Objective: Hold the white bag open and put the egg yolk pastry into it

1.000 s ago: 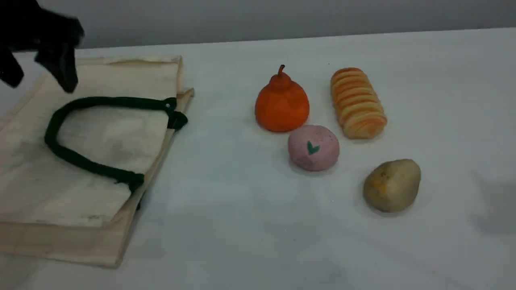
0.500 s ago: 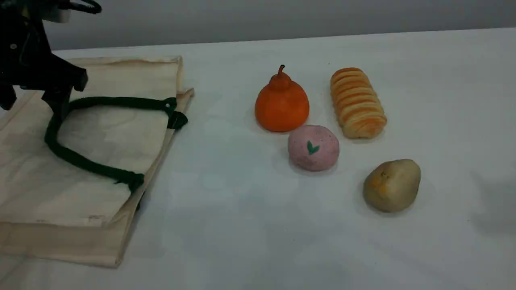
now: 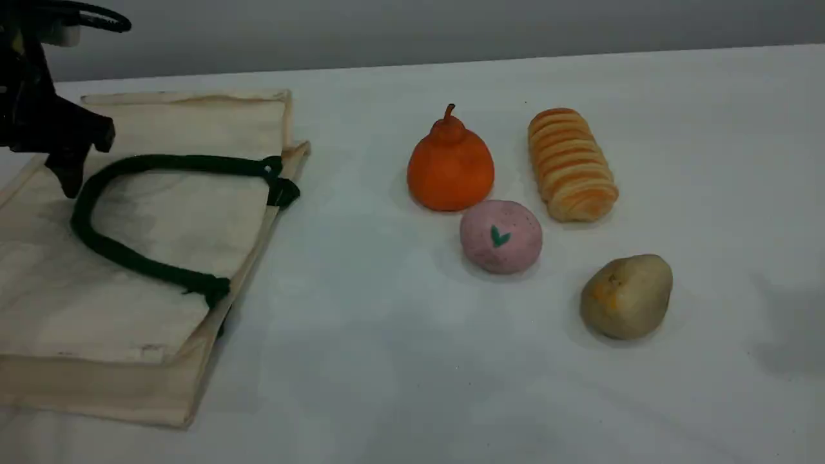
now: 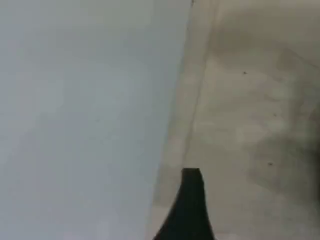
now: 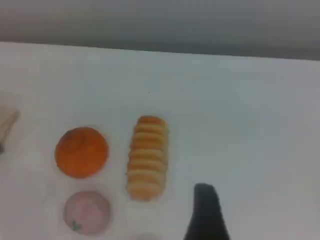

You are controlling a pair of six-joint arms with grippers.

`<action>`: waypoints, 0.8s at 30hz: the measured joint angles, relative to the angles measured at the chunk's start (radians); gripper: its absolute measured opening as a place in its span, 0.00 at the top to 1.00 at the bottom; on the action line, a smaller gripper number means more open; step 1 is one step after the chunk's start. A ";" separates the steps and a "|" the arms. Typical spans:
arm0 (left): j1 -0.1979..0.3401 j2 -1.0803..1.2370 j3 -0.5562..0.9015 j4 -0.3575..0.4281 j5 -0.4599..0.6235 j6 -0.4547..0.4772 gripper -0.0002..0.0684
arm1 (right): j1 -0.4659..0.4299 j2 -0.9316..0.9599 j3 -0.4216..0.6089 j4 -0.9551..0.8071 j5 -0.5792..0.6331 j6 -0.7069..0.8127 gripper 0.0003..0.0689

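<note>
My left gripper will next grab the bag's dark green handle, so that it can hold the white bag open for the pastry.
The white bag (image 3: 161,212) lies flat on the table's left side, its dark green handle (image 3: 129,258) looped across the top face. My left gripper (image 3: 38,169) hovers open over the bag's far left part, one black finger (image 3: 66,175) just left of the handle's bend. The left wrist view shows that fingertip (image 4: 192,200) above the bag's canvas (image 4: 250,125) near its edge, holding nothing. The egg yolk pastry (image 3: 626,296) rests at the front right, untouched. Only one fingertip (image 5: 205,210) of my right gripper shows, high above the food items.
An orange pear-shaped fruit (image 3: 450,164), a ridged bread roll (image 3: 572,164) and a pink ball with a green mark (image 3: 501,236) sit behind and left of the pastry. A shadow falls on the table's right edge (image 3: 793,328).
My left gripper has dropped from above the bag's far corner and shifted left, its finger now beside the handle's bend. The bag and the food items have not moved.
</note>
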 joint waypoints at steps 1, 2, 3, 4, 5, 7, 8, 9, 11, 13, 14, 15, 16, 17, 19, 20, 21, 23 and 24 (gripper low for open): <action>0.000 0.000 0.000 -0.014 -0.015 0.002 0.14 | 0.000 0.000 0.000 0.002 0.000 0.000 0.33; 0.000 0.000 0.000 -0.027 -0.024 0.014 0.14 | 0.000 0.000 0.000 0.007 0.000 0.000 0.33; 0.000 0.000 0.000 -0.037 -0.028 0.027 0.14 | 0.000 0.000 0.000 0.013 0.000 0.000 0.33; 0.000 0.000 0.000 -0.051 -0.035 0.044 0.14 | 0.000 0.000 0.000 0.017 0.001 0.000 0.33; 0.000 0.000 0.000 -0.066 -0.041 0.059 0.14 | 0.000 0.000 0.000 0.018 0.001 0.000 0.33; 0.000 0.004 0.000 -0.095 -0.050 0.080 0.14 | 0.000 0.000 0.000 0.018 0.004 0.000 0.33; 0.000 0.008 0.000 -0.097 -0.055 0.080 0.14 | 0.000 0.000 0.000 0.019 0.004 0.000 0.33; 0.000 0.016 0.000 -0.097 -0.058 0.080 0.14 | 0.000 0.000 0.000 0.020 0.004 0.000 0.33; 0.000 0.038 0.000 -0.093 -0.057 0.080 0.14 | 0.000 0.000 0.000 0.020 0.004 0.000 0.33; 0.000 0.059 0.000 -0.092 -0.058 0.079 0.14 | 0.000 0.000 0.000 0.020 0.004 0.000 0.33; 0.000 0.071 0.000 -0.092 -0.059 0.079 0.14 | 0.000 0.000 0.000 0.020 0.006 0.000 0.33; 0.000 0.079 0.000 -0.092 -0.063 0.077 0.14 | 0.000 0.000 0.000 0.020 0.006 0.000 0.33; 0.000 0.087 0.000 -0.092 -0.069 0.077 0.14 | 0.000 0.000 0.000 0.020 0.007 0.000 0.33; 0.000 0.092 0.000 -0.092 -0.076 0.077 0.14 | 0.000 0.000 0.000 0.020 0.007 0.000 0.33; 0.000 0.096 0.000 -0.098 -0.093 0.077 0.14 | 0.000 0.000 0.000 0.020 0.007 0.000 0.33; 0.000 0.097 0.000 -0.099 -0.098 0.077 0.14 | 0.000 0.000 0.000 0.019 0.007 0.000 0.33; 0.000 0.098 0.000 -0.107 -0.105 0.077 0.14 | 0.000 0.000 0.000 0.019 0.008 0.000 0.33; 0.000 0.098 0.000 -0.127 -0.120 0.076 0.16 | 0.000 0.000 0.000 0.019 0.008 0.000 0.33; 0.000 0.098 0.000 -0.137 -0.127 0.076 0.17 | 0.000 0.000 0.000 0.019 0.008 0.000 0.33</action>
